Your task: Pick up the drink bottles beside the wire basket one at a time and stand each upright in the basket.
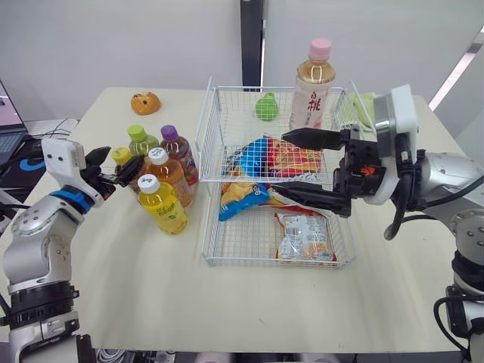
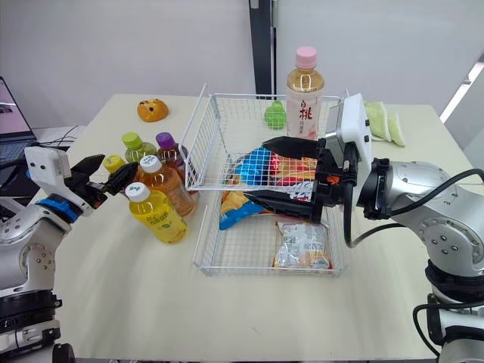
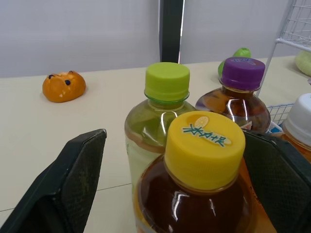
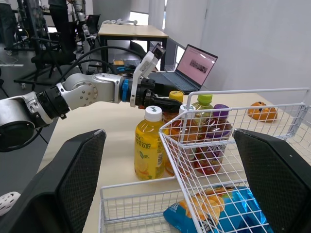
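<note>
The dark tea bottle needs to stand upright in the wire basket, so my left gripper should next pick up the bottle by its yellow cap (image 1: 120, 154).
Several drink bottles stand in a cluster left of the white wire basket (image 1: 276, 263). Among them are a yellow-capped dark tea bottle (image 3: 204, 148), a green-capped one (image 1: 137, 136), a purple-capped one (image 1: 170, 138), a white-capped amber one (image 1: 162, 168) and a yellow juice bottle (image 1: 160, 203). My left gripper (image 1: 117, 168) is open, with one finger on each side of the yellow-capped bottle's neck and gaps to the cap. A pink-capped bottle (image 1: 313, 87) stands upright in the basket's far right corner. My right gripper (image 1: 283, 162) hangs open over the basket, holding nothing.
Snack bags (image 1: 274, 159) and a small packet (image 1: 306, 238) lie in the basket, with a green pear-shaped toy (image 1: 265, 107) at its back. An orange toy (image 1: 145, 102) sits at the far left of the table. A green cloth (image 2: 382, 121) lies to the right of the basket, and a laptop (image 2: 11, 106) stands off the left.
</note>
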Motion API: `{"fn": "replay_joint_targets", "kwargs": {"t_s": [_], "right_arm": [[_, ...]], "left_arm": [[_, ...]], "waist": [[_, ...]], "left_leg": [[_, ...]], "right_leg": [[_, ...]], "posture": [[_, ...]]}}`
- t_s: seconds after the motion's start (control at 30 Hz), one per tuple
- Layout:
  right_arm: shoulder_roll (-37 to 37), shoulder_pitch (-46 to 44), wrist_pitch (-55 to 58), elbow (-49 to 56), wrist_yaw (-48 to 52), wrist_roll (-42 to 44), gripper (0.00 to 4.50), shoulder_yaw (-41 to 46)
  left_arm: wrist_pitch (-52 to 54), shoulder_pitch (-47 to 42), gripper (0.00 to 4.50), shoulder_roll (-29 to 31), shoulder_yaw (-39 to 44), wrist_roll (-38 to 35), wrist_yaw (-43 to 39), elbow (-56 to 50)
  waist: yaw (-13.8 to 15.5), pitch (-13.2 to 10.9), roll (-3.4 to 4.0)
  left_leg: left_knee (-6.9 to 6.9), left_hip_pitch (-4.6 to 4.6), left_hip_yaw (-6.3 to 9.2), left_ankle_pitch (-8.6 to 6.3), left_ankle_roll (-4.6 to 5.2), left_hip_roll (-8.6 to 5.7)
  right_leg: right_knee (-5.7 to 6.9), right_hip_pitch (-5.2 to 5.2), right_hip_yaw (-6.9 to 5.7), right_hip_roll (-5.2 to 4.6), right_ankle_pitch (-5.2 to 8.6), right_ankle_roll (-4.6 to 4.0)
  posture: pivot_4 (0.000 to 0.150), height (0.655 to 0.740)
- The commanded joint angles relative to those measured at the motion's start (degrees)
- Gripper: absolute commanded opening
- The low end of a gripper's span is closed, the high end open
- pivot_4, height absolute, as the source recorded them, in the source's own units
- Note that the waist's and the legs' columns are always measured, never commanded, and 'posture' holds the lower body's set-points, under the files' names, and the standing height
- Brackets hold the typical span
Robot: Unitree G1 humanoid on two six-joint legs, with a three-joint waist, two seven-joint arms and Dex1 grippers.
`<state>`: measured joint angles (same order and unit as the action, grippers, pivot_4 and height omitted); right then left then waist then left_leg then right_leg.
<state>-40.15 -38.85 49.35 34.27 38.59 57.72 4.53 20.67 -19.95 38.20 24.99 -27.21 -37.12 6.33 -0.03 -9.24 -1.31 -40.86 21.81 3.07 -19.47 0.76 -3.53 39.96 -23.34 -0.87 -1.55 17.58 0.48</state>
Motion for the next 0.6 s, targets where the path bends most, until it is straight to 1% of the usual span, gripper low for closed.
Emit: {"fn": "replay_joint_targets", "kwargs": {"t_s": [0.03, 0.07, 0.33, 0.37, 0.5, 0.6], "right_arm": [[-0.89, -0.01, -0.29, 2.01, -0.86, 1.52, 4.5, 2.12], [-0.95, 0.01, -0.25, 2.08, -1.08, 1.71, 4.5, 2.16], [-1.39, -0.21, -0.24, 1.89, -1.85, 2.9, 4.5, 2.15], [-1.39, -0.31, -0.29, 1.78, -1.78, 2.93, 4.5, 2.05], [-1.37, -0.63, -0.35, 1.3, -1.36, 3.18, 4.5, 1.81], [-1.56, -0.84, -0.3, 0.82, -0.74, 3.33, 4.5, 1.78]], "left_arm": [[-2.2, -0.61, 4.1, 0.66, 0.26, 0.28, -0.65, -0.16], [-2.51, -0.58, 3.89, 0.64, 0.34, 0.27, -0.76, 0.05], [-3.69, 0.91, 1.5, 1.25, 1.42, -0.04, -1.57, 0.16], [-3.7, 1.24, 1.38, 1.38, 1.6, -0.16, -1.68, -0.02], [-3.43, 2.81, 1.38, 2.45, 3.15, -1.05, -1.81, -1.29], [-2.15, 3.91, 1.38, 4.75, 5.7, -2.71, -2.44, -2.52]], "waist": [[-0.03, 0.0, 0.0], [-0.03, 0.0, 0.0], [-0.06, 0.0, 0.0], [-0.1, 0.0, 0.0], [-0.2, 0.0, 0.0], [-0.38, 0.0, 0.0]], "left_leg": [[0.0, 0.0, 0.0, 0.0, 0.0, 0.0], [0.02, 0.0, 0.0, 0.0, 0.0, 0.0], [0.01, -0.03, 0.0, 0.0, 0.0, 0.01], [0.01, -0.03, 0.0, 0.0, 0.0, 0.01], [0.03, -0.05, 0.0, 0.0, 0.0, 0.03], [0.04, -0.05, 0.0, 0.0, 0.0, 0.04]], "right_leg": [[-0.01, 0.0, 0.0, 0.0, 0.0, 0.0], [-0.01, 0.0, 0.0, 0.0, 0.0, 0.0], [0.01, 0.02, 0.0, 0.0, 0.0, 0.0], [0.01, 0.02, 0.0, 0.0, 0.0, 0.0], [0.02, 0.02, 0.0, 0.0, 0.0, 0.0], [0.02, 0.01, 0.0, 0.01, 0.0, 0.0]], "posture": [[0.15, 0.74], [0.15, 0.74], [0.15, 0.74], [0.15, 0.74], [0.15, 0.74], [0.15, 0.74]]}}
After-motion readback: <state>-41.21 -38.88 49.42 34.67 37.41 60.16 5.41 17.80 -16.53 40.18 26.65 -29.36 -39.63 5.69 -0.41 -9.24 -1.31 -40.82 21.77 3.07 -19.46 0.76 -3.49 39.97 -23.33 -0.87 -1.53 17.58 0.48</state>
